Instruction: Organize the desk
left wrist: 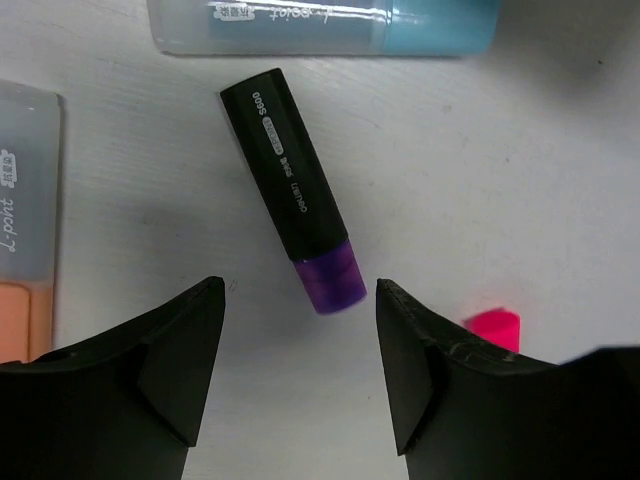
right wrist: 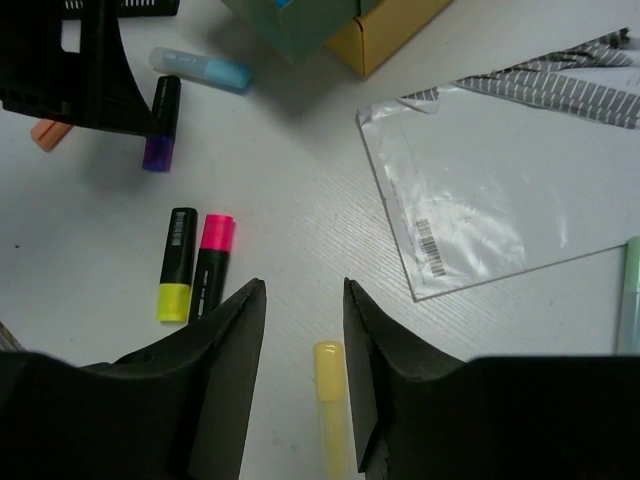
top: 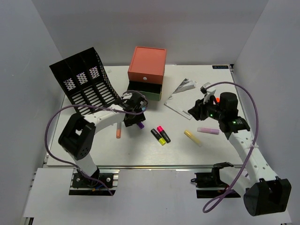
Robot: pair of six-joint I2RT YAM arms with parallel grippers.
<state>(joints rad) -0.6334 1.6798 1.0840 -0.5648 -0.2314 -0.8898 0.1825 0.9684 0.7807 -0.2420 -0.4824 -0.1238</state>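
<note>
The highlighter still lies on the desk and has to go into the open green drawer. My left gripper should grab the highlighter by its black body, near the purple end, next.
The white desk (top: pixel 140 151) holds scattered markers. My left gripper (top: pixel 136 114) is open and empty, low over a black highlighter with a purple cap (left wrist: pixel 290 190), whose cap lies just ahead of the jaws' gap (left wrist: pixel 300 305). That highlighter shows in the top view (top: pixel 140 124) too. My right gripper (top: pixel 196 111) is open and empty, hovering above the desk. In the right wrist view a pale yellow marker (right wrist: pixel 330 400) lies below its open jaws (right wrist: pixel 304 290).
A black file rack (top: pixel 86 79) stands back left, an orange-green-yellow drawer unit (top: pixel 146 72) behind centre. A plastic bag (top: pixel 183 96), two black highlighters (top: pixel 161 135), a pale pink marker (top: pixel 208 131), an orange marker (top: pixel 119 131) and a blue marker (left wrist: pixel 325 25) lie about. A metal rail (top: pixel 154 166) runs along the front.
</note>
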